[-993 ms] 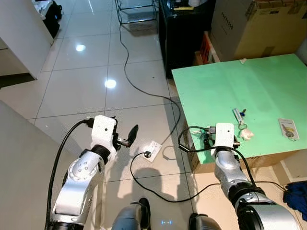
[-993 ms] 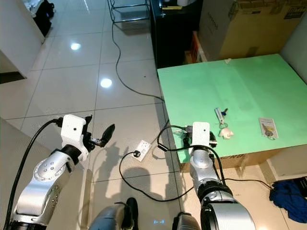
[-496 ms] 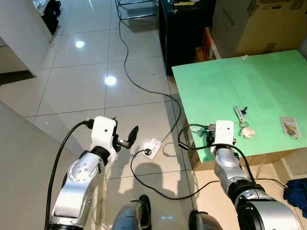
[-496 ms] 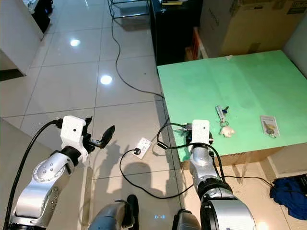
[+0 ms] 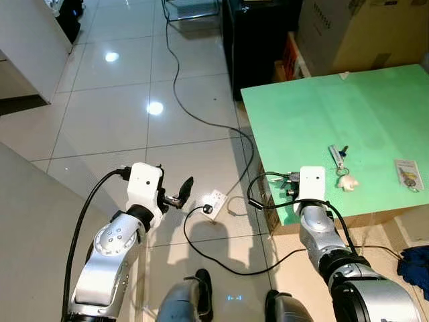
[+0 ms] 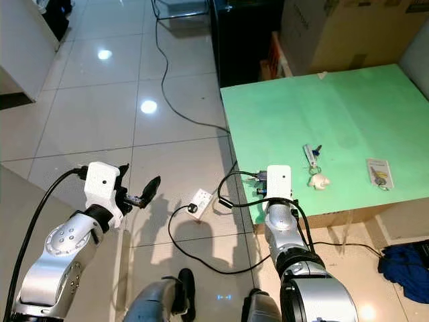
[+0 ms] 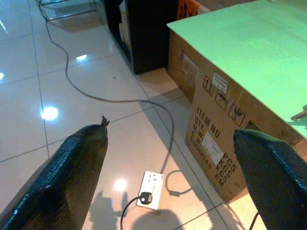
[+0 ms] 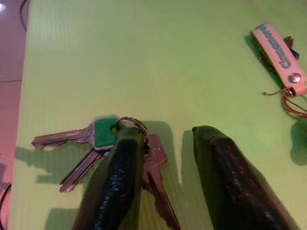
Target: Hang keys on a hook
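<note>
The keys have a thin silver key ring (image 8: 132, 120), and my right gripper should take hold of them by it next. Then they can be hung on a hook.
A bunch of silver keys (image 8: 103, 143), one with a green cap, lies flat near the front left corner of the green tabletop (image 5: 315, 114). My right gripper (image 8: 165, 134) is open just over the bunch. One black finger (image 8: 117, 182) covers the key ring and the other (image 8: 225, 167) stands on bare green beside it. In the left eye view the white wrist housing (image 5: 312, 184) hides those fingers. My left gripper (image 5: 184, 188) is held out over the tiled floor, open and holding nothing, its fingers (image 7: 72, 177) wide apart.
A beige key tag (image 5: 335, 158), a white charm (image 5: 348, 182) and a small card (image 5: 407, 175) lie further right on the table. A white power strip (image 5: 213, 198) and black cables lie on the floor. A cardboard box (image 5: 355, 30) and a black cabinet (image 5: 258, 40) stand behind.
The head view has drifted a little, so the table sits slightly higher and to the right. Both arms keep their poses.
</note>
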Controlling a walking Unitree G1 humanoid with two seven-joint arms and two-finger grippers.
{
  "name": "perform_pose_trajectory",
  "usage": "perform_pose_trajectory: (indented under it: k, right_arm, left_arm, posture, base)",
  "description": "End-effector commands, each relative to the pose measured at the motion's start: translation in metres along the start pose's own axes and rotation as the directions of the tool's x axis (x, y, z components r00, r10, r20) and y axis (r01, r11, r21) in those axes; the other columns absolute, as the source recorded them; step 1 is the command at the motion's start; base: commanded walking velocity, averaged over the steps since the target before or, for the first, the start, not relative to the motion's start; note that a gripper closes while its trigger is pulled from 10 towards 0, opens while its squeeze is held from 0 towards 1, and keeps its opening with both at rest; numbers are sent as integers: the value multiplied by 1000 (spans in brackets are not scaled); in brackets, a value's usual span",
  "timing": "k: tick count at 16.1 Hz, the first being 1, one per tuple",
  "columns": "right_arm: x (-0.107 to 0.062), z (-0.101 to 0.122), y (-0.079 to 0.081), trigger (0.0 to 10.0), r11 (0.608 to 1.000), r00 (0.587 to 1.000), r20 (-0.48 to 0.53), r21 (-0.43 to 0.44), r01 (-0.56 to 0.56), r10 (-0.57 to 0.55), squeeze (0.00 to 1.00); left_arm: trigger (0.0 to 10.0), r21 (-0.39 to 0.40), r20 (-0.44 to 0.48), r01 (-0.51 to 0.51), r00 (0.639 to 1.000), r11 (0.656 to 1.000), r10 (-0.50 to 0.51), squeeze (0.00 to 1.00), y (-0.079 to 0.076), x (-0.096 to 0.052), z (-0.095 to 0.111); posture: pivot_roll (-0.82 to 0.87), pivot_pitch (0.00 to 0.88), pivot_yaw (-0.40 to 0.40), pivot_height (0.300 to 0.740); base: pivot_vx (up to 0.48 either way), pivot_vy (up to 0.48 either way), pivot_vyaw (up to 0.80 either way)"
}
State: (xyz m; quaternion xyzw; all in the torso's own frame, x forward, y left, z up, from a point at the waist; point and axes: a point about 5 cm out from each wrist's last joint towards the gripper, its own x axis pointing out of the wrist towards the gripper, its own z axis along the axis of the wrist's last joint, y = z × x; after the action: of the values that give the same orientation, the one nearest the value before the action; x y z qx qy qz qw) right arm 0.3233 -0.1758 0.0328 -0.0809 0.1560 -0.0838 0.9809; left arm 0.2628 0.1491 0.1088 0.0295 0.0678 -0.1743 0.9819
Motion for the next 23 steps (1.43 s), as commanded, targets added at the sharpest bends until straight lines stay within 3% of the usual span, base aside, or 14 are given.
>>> perform_pose_trajectory:
  k: [1,7,12,19,21,23]
  right_arm:
    - [-3,-7,2,0,1000,1000,-14,-18,-21,20,0]
    - [-2,-6,2,0,998,999,-11,-42,-41,41,0]
    - [0,14,7,0,995,992,109,-76,-61,69,0]
    - [-10,42,17,0,993,932,344,-34,-110,115,0]
    - [-22,60,14,0,990,888,444,8,-138,120,0]
    - [-36,70,14,0,978,870,472,66,-199,145,0]
  left_arm:
    - [10000,-8,-7,1,1000,1000,-1,0,0,-4,-1]
    - [10000,-2,-29,7,1000,1000,-7,0,1,-9,-2]
    - [10000,-18,-21,17,1000,1000,-17,0,-5,-1,-2]
    - [10000,-51,37,23,999,998,-21,0,-14,24,3]
    - [10000,-63,73,13,997,998,-9,0,-14,38,7]
    - [10000,-83,92,-19,995,996,26,0,-10,45,10]
  posture:
    - [140,252,109,740]
    - [154,257,125,740]
    - [124,246,113,740]
    - [32,163,73,740]
    - [-14,101,57,740]
    - [-48,53,48,740]
  base:
    - [0,0,0]
    - [0,0,0]
    - [0,0,0]
    - [0,0,0]
    - [0,0,0]
    - [0,0,0]
